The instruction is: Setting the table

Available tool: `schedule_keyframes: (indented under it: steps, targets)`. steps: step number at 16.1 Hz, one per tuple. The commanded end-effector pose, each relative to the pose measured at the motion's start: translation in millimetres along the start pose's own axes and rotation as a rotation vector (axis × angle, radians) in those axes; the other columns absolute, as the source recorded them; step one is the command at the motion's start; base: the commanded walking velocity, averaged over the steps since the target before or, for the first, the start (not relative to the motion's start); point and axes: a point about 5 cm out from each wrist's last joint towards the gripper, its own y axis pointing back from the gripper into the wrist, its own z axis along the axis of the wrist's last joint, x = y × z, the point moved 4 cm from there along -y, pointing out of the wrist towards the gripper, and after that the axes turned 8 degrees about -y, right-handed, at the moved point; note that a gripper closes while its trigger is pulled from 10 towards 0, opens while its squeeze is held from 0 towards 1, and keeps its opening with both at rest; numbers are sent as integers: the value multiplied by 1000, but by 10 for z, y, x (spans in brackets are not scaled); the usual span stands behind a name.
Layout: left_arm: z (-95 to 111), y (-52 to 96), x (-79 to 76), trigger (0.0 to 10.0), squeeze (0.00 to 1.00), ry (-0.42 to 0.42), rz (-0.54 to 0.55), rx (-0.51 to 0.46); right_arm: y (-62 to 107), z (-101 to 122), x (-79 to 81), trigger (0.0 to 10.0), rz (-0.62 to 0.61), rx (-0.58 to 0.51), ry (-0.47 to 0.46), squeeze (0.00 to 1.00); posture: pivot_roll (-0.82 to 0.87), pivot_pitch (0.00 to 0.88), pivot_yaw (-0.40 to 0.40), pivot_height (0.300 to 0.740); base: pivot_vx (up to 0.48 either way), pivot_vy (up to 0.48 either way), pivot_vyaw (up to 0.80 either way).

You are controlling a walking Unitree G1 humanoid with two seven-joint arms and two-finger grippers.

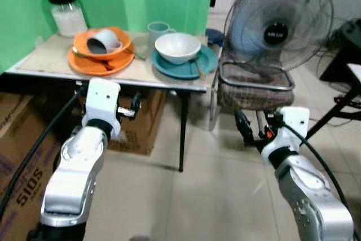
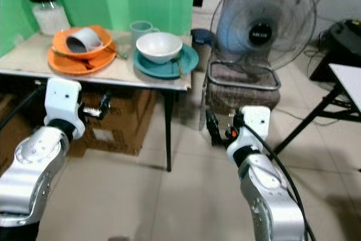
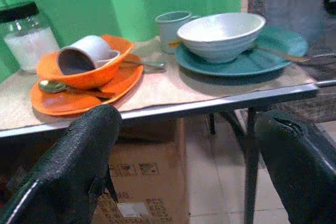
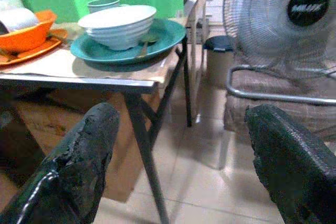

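Observation:
The white bowl crowds the spoon's head, so my right gripper should next grab the metal spoon by its handle.
On the small table an orange bowl sits on an orange plate, with a grey cup lying on its side in the bowl and a spoon on the plate. To the right, a white bowl rests on a teal plate with a utensil beside it. A pale blue mug stands behind. My left gripper is open in front of the table's front edge, facing the orange plate. My right gripper is open, low, right of the table leg.
A glass jar with a black lid stands at the table's back left. A fan sits on a chair right of the table. Cardboard boxes are under the table. A green backdrop hangs behind. Tiled floor lies in front.

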Motion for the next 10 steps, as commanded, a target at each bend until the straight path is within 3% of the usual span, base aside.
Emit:
schedule_keyframes:
  steps: [1, 5, 8, 9, 10]
  targets:
    - [-3, 12, -25, 10000, 0, -9, -14, 0, -26, 21, -3, 10000, -2, -8, 42, 0, 84, 0, -34, 740, 0, 0, 0]
    - [-132, 77, -100, 10000, 0, 8, -60, 12, -65, 41, -18, 10000, -23, -26, 20, 0, 84, 0, -35, 740, 0, 0, 800]
    - [-200, 72, -71, 10000, 0, 26, -44, 35, -74, 25, -57, 10000, -50, -25, -22, 0, 83, 0, -33, 740, 0, 0, 0]
    - [-199, 67, -70, 10000, 341, 30, -44, 35, -76, 23, -59, 10000, -54, -27, -24, 0, 82, 0, -32, 740, 0, 0, 0]
    - [-191, 58, -71, 10000, 561, 30, -48, 33, -79, 24, -57, 10000, -56, -30, -21, 0, 81, 0, -30, 740, 0, 0, 0]
